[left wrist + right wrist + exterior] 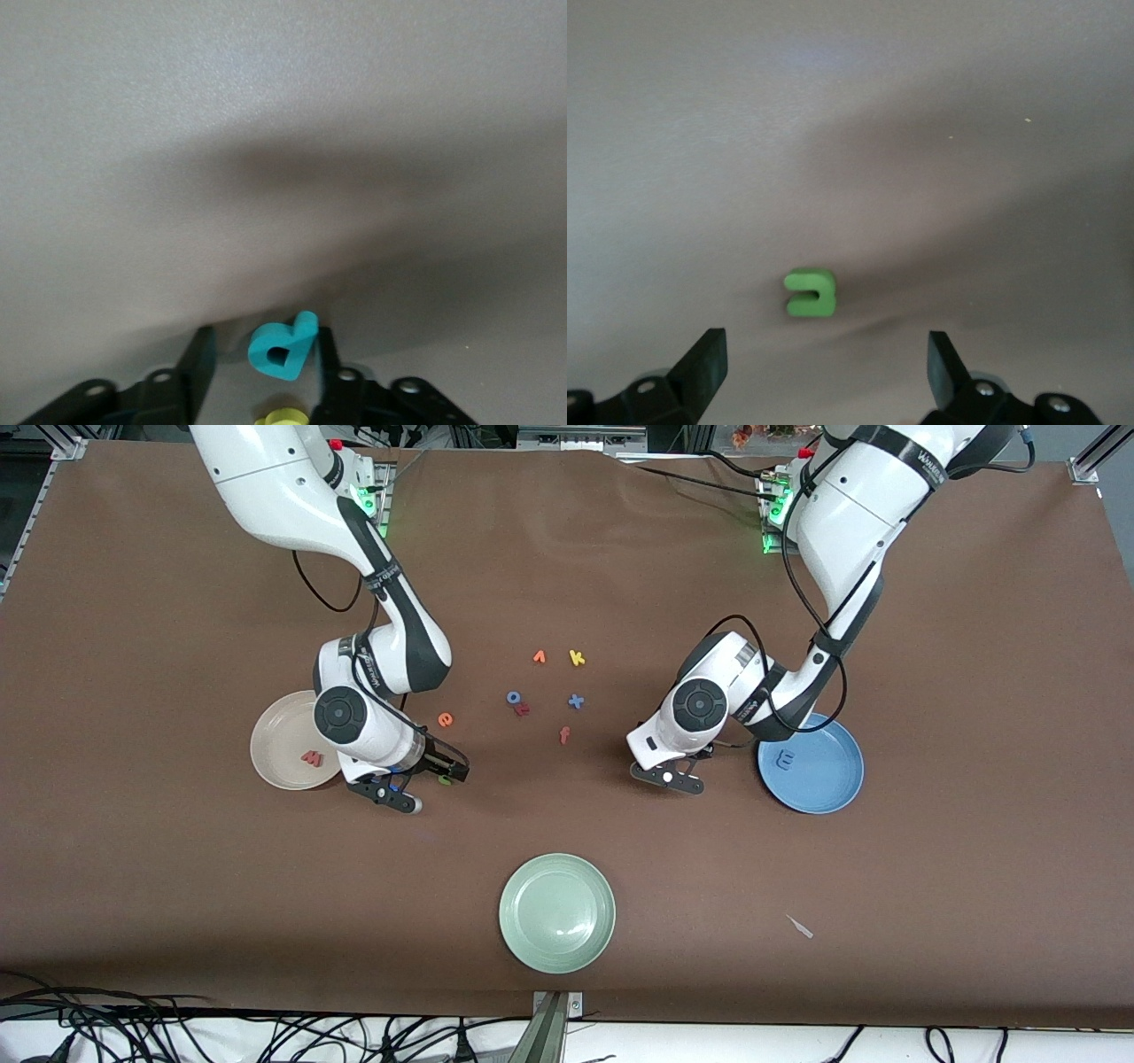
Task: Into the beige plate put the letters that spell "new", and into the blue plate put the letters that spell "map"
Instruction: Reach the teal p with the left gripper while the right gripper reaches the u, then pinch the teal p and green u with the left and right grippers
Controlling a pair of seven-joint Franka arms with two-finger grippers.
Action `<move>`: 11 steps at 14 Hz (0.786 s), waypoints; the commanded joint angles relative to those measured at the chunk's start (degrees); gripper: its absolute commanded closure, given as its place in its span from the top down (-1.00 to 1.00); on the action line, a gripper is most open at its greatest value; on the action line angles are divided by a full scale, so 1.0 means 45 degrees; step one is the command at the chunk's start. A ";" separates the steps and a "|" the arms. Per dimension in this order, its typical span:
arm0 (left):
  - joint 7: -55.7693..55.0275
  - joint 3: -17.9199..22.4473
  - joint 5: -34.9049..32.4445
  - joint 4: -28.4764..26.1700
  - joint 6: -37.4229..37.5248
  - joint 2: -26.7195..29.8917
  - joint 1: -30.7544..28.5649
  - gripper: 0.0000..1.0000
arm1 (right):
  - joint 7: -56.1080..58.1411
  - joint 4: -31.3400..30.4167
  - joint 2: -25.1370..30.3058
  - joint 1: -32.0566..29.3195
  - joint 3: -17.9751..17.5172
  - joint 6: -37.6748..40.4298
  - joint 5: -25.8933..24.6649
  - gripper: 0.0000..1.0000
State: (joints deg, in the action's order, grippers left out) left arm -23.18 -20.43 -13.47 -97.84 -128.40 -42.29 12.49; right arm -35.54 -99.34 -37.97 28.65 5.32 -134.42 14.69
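I will next grab the green n by its curved top and the ends of its legs with my right gripper, to spell "new" in the beige plate [270, 735].
The beige plate [270, 735] holds the pinkish-red w [312, 758]. The blue plate [833, 779] holds the blue m [784, 760]. My left gripper [669, 776] is low over the cloth beside the blue plate. In its wrist view the left gripper [261, 354] has the teal p [283, 348] between its fingers, against one with a gap to the other. The yellow a [285, 416] lies just by it. My right gripper [428, 784] stands open beside the beige plate, with the green n [811, 293] just ahead of its fingertips. The orange e [446, 719] lies nearby.
Mid-table lie an orange letter [539, 657], yellow k [577, 658], blue o [513, 698] touching a small red letter [523, 709], blue x [576, 701] and red f [564, 735]. A pale green plate [557, 912] sits nearest the front camera. A white scrap [800, 926] lies beside it.
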 commanded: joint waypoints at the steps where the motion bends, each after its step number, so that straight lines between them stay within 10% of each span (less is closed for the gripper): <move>1: -0.0395 -0.0049 -0.0444 -0.0016 -0.0139 0.0002 0.0017 -0.69 | -0.0072 0.0395 -0.0351 0.0002 0.0067 0.0027 0.0192 1.00; 7: -0.0065 -0.0029 -0.0795 0.0238 0.1672 0.1424 -0.0275 -0.70 | -0.0091 0.0649 -0.0821 0.0216 0.0067 -0.0754 0.0231 0.97; 11: 0.3111 0.0010 -0.0932 0.0238 0.3590 0.2033 -0.2164 -0.64 | -0.0111 0.0591 -0.0860 0.0236 0.0067 -0.0754 0.0251 0.61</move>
State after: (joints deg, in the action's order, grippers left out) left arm -16.94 -20.14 -16.04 -95.43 -114.56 -34.80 8.22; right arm -35.63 -97.89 -40.87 29.27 5.38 -137.82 14.73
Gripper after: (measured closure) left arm 0.718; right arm 0.093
